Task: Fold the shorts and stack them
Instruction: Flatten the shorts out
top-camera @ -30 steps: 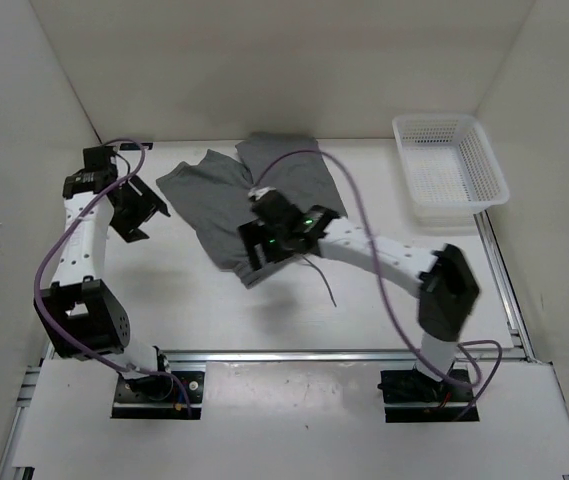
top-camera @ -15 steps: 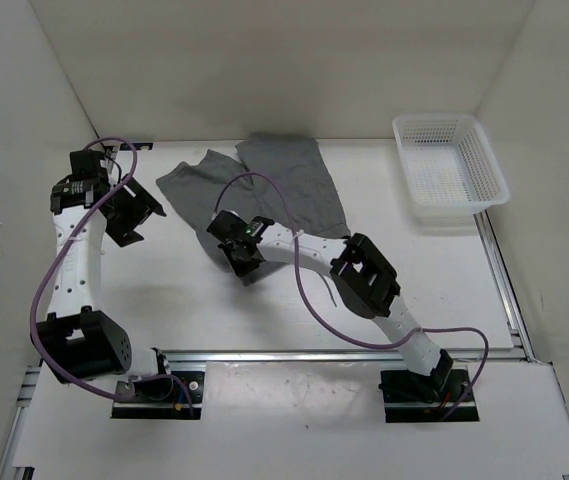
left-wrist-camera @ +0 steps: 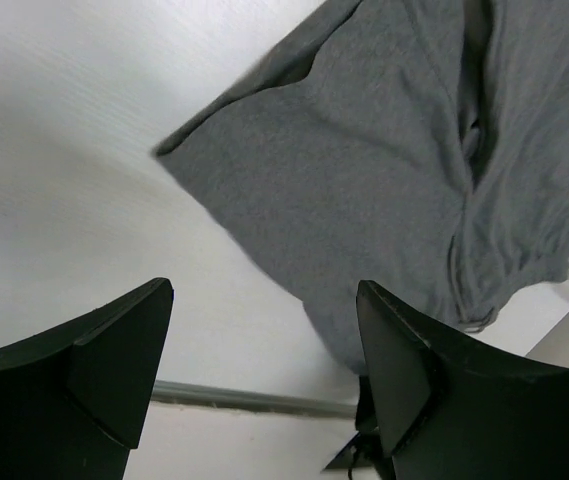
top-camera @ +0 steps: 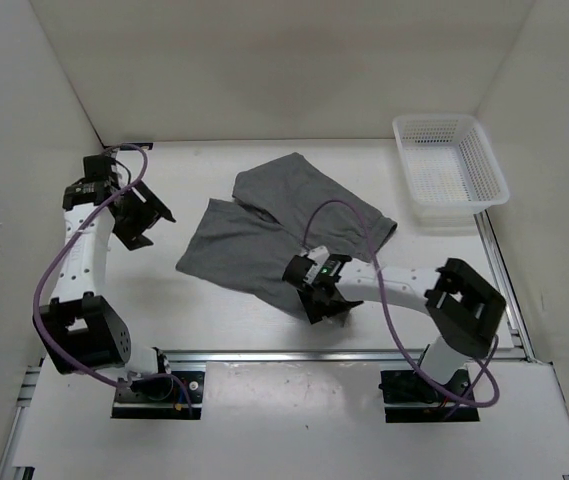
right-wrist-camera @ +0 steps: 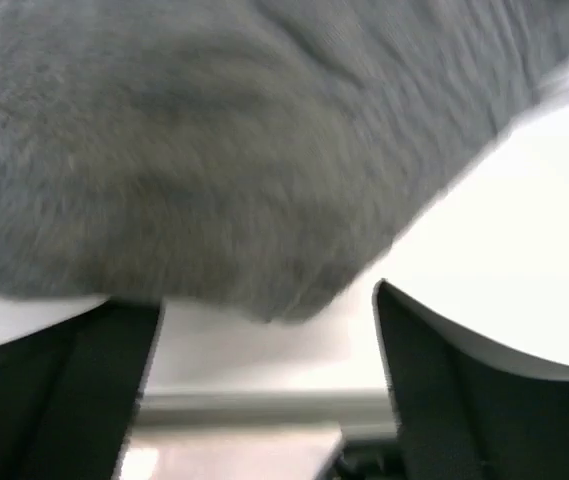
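Observation:
Next, my left gripper grabs the grey shorts' corner nearest it, opposite my right gripper's corner, to pull the shorts' edge straight for folding.
The grey shorts (top-camera: 264, 225) lie spread on the white table's middle, with one leg toward the back right and a near corner by my right gripper. My right gripper (top-camera: 321, 302) sits low at that near corner. In the right wrist view its jaws (right-wrist-camera: 269, 300) stand open, with the blurred fabric (right-wrist-camera: 214, 150) just ahead of them and not between them. My left gripper (top-camera: 147, 215) hovers left of the shorts, open and empty. In the left wrist view the gripper (left-wrist-camera: 264, 290) faces the shorts (left-wrist-camera: 384, 170) from a distance.
A white mesh basket (top-camera: 449, 170) stands at the back right. A metal rail (top-camera: 334, 355) runs along the table's front edge and also shows in the left wrist view (left-wrist-camera: 244, 398). White walls enclose the left, back and right sides.
The shorts have been pulled from the back toward the front right and lie more spread out. My right gripper moved with them to the front. The left gripper barely shifted.

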Robot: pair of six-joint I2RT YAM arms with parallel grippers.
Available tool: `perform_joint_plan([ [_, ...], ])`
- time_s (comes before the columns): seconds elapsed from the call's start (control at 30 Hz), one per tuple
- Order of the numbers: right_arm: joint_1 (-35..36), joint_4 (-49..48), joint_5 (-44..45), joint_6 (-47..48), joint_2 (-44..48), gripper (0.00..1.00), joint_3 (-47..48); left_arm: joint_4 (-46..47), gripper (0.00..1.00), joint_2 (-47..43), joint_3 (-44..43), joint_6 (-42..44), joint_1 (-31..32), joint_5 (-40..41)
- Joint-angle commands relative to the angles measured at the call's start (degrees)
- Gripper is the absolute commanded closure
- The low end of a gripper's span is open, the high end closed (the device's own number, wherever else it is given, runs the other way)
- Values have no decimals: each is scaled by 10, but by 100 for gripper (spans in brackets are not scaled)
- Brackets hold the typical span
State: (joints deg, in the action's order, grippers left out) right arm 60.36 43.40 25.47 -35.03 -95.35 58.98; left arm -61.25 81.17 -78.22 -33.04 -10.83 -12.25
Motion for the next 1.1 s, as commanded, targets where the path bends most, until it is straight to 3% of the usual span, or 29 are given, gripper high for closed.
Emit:
perform_joint_plan([
  [0.0,0,63,38,-71,77,2,-24,25,14,15,38,-3,22,-17],
  [0.1,0,84,17,-115,140,1,-34,30,14,22,89,-3,36,-4],
  [0.23,-7,84,-31,-169,215,12,-40,53,14,8,176,-3,36,8],
  [0.4,-108,10,-170,-192,264,16,-69,101,14,32,231,-9,36,-24],
  [0.57,-245,-68,-304,-273,300,13,-138,112,14,139,168,5,36,15],
  [0.67,-284,-101,-336,-345,322,13,-195,124,24,188,136,5,42,8],
  [0.7,-284,-109,-343,-361,330,13,-206,124,34,198,130,5,48,8],
  [0.77,-295,-114,-358,-394,341,11,-237,124,45,213,118,-1,55,8],
  [0.8,-295,-123,-367,-425,352,11,-249,124,62,218,118,-1,55,8],
  [0.9,-307,-143,-394,-489,378,11,-300,124,88,227,106,-1,60,8],
  [1.07,-313,-211,-394,-569,423,15,-368,124,90,221,106,-1,60,14],
])
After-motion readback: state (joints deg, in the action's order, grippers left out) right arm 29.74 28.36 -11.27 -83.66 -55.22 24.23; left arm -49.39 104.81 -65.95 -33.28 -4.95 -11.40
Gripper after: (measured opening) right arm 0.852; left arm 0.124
